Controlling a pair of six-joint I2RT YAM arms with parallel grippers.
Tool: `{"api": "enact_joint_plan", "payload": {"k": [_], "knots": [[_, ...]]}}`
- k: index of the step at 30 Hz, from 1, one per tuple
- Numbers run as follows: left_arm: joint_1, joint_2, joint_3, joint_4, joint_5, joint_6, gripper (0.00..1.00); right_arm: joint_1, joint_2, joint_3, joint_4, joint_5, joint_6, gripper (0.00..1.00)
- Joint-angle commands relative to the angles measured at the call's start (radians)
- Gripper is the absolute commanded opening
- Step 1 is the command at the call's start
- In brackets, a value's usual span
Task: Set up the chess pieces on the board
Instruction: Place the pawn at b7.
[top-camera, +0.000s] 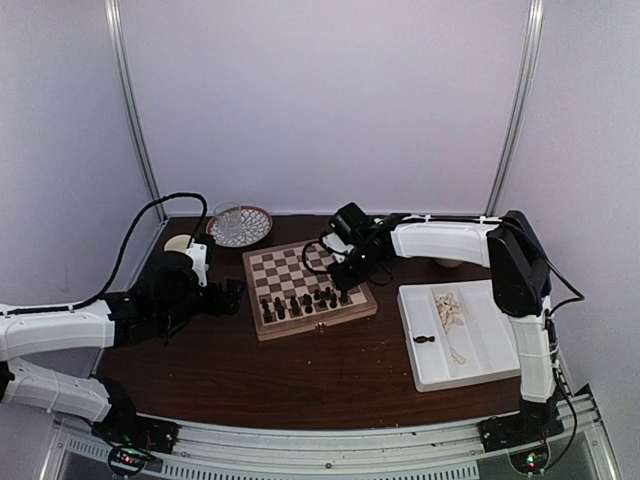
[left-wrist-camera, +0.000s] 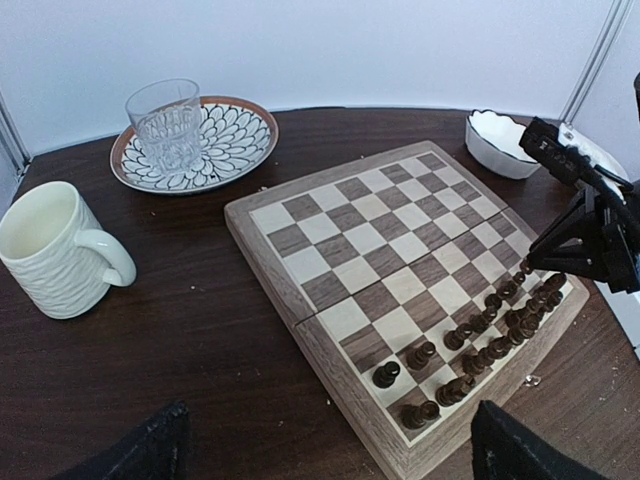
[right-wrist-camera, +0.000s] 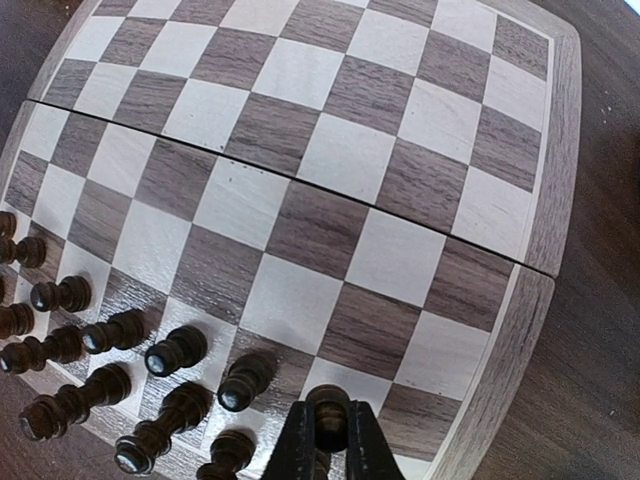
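The dark chess piece is upright close over a free pale square beside its row and would land there, so it is time for my right gripper to open.
The board (top-camera: 300, 270) lies mid-table, with several dark chess pieces (top-camera: 300, 303) standing in two rows along its near edge. My right gripper (right-wrist-camera: 329, 432) is shut on a dark chess piece (right-wrist-camera: 328, 415) and holds it just over the board's near right corner (right-wrist-camera: 480, 330), beside the other dark pieces (right-wrist-camera: 175, 350). From above it sits over that corner (top-camera: 345, 272). My left gripper (top-camera: 228, 297) hangs open and empty above the table left of the board (left-wrist-camera: 400, 260); only its finger edges (left-wrist-camera: 150, 450) show. Pale pieces (top-camera: 450, 310) and one dark piece (top-camera: 425, 339) lie in the white tray.
A white divided tray (top-camera: 465, 360) stands right of the board. A patterned plate (left-wrist-camera: 240, 140) with a glass (left-wrist-camera: 165, 125) sits behind the board. A white mug (left-wrist-camera: 55, 250) stands at the left, a white bowl (left-wrist-camera: 500, 140) at the back right.
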Motion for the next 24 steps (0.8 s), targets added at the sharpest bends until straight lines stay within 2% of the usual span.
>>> {"api": "enact_joint_plan", "payload": {"k": [1, 9, 19, 24], "knots": [[0.002, 0.005, 0.004, 0.038, 0.008, 0.010, 0.98, -0.003, 0.025, 0.029, -0.013, 0.001, -0.008, 0.03], [0.002, -0.005, 0.008, 0.029, 0.014, 0.009, 0.98, -0.003, 0.024, 0.029, -0.017, -0.001, -0.011, 0.04], [0.002, -0.006, 0.008, 0.025, 0.019, 0.009, 0.98, -0.003, 0.020, 0.028, -0.016, 0.005, -0.011, 0.16], [0.002, -0.002, 0.010, 0.027, 0.017, 0.009, 0.97, -0.003, 0.021, 0.035, -0.020, 0.006, -0.012, 0.18]]}}
